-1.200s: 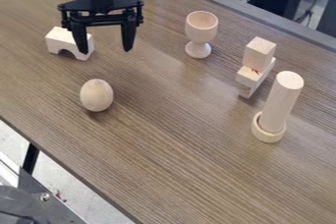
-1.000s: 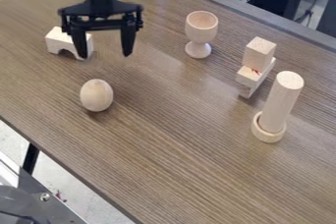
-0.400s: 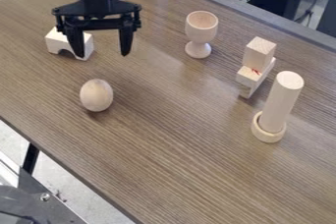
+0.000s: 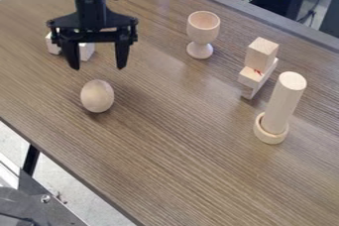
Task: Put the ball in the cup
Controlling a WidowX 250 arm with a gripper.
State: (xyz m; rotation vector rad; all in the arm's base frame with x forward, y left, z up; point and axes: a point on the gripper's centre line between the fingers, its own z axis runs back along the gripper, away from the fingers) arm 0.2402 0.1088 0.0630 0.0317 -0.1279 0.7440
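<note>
My gripper is to pick up the pale wooden ball by its round sides next, and then drop the ball into the wooden cup (image 4: 202, 28).
The black gripper (image 4: 98, 67) hangs at the upper left of the view, open, with nothing between its two fingers. Just below it in the view lies the round wooden ball (image 4: 97, 96) on the table, apart from the fingertips. The wooden cup (image 4: 202, 28), a goblet on a short stem, stands upright toward the top, right of the gripper. Its bowl faces up, and I see nothing in it.
Behind the gripper, a pale arch block (image 4: 86, 50) is partly covered. To the right, small blocks (image 4: 262, 54) are stacked, and a wooden cylinder (image 4: 285, 102) stands in a ring (image 4: 271, 134). The brown table (image 4: 179, 155) ends along the lower left.
The gripper has come down the view and slightly left, closer to the ball, and now covers more of the arch block. Its fingers remain open. Ball and cup have not moved.
</note>
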